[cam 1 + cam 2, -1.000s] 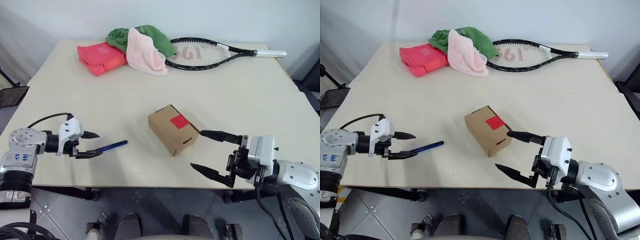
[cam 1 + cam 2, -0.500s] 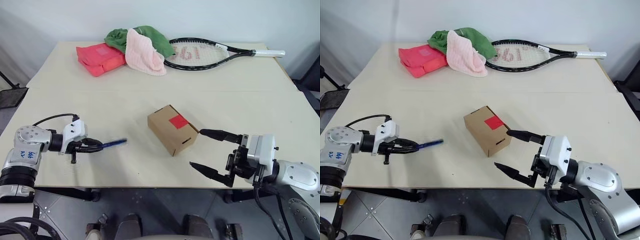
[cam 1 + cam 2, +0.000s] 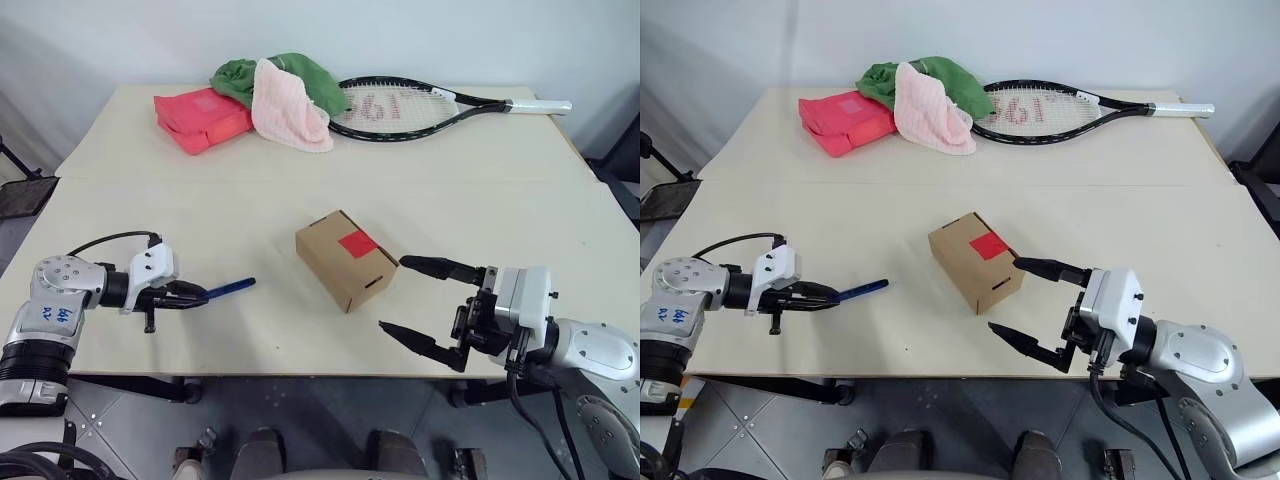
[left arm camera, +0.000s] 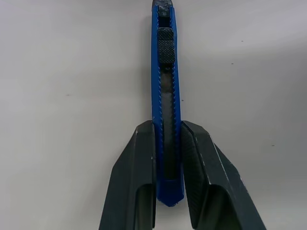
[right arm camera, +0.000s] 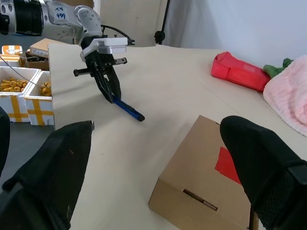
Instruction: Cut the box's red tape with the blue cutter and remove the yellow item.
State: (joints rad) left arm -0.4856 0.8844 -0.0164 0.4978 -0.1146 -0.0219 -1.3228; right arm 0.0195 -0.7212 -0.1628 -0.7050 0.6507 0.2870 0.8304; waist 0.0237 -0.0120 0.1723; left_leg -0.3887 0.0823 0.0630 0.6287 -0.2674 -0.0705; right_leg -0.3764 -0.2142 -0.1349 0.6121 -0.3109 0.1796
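The red tape [image 3: 358, 243] needs cutting, so my right gripper should grab the blue cutter by its loose end [image 3: 248, 283] next and take the cutter over.
The brown cardboard box [image 3: 345, 258] sits at the table's middle, with a square of red tape [image 3: 358, 243] on its top. To its left lies the blue cutter [image 3: 230, 289], flat on the table. My left gripper [image 3: 200, 294] is shut on the cutter's near end. In the left wrist view the two fingers [image 4: 139, 163] press the cutter [image 4: 167, 86] from both sides. My right gripper [image 3: 393, 295] hangs open just right of the box's near corner, holding nothing. The right wrist view has the box [image 5: 196, 191] between its fingers. Yellow items are visible in the white crates.
At the far side of the table [image 3: 500, 190] lie a red-pink package [image 3: 200, 115], green and pink cloths [image 3: 290, 100] and a black tennis racket [image 3: 420, 103]. White crates [image 5: 24, 91] stand on the floor beyond the table's left edge.
My left gripper, open around the cutter's end a second ago, has closed on it. The right gripper and the box have not moved.
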